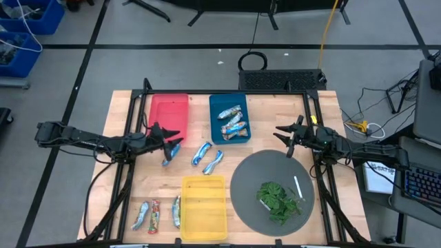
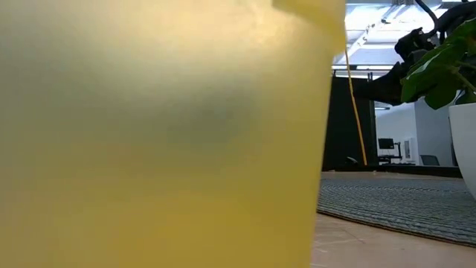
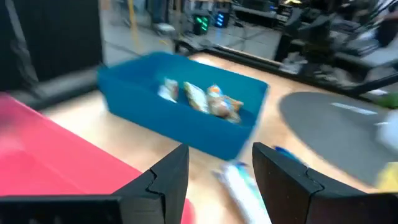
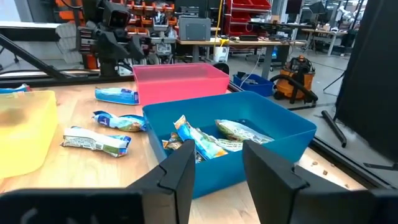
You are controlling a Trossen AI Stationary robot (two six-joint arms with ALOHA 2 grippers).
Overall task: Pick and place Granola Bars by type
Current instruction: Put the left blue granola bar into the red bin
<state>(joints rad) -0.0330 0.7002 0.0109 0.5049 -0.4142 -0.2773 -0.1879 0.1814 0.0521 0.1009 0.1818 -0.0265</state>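
Note:
My left gripper should next grab the blue-and-white bar by its narrow end. The bar goes into the red bin (image 1: 169, 114).
My left gripper (image 1: 172, 140) (image 3: 221, 158) is open by the red bin's (image 1: 169, 114) near right corner, above a blue-and-white bar (image 1: 169, 154) (image 3: 241, 186) that lies flat on the table. Two more blue-and-white bars (image 1: 202, 153) (image 1: 215, 160) lie to its right. The blue bin (image 1: 213, 131) holds several bars (image 1: 231, 120) (image 4: 205, 143). Three bars (image 1: 155, 215) lie at the near left beside the yellow bin (image 1: 204, 207). My right gripper (image 1: 284, 138) (image 4: 214, 158) is open and empty, right of the blue bin.
A grey round mat (image 1: 248, 179) at the near right carries a green leafy bunch (image 1: 279, 200) and a thin white stick (image 1: 298, 187). The red bin is empty. In the low view the yellow bin's wall (image 2: 163, 134) fills most of the picture.

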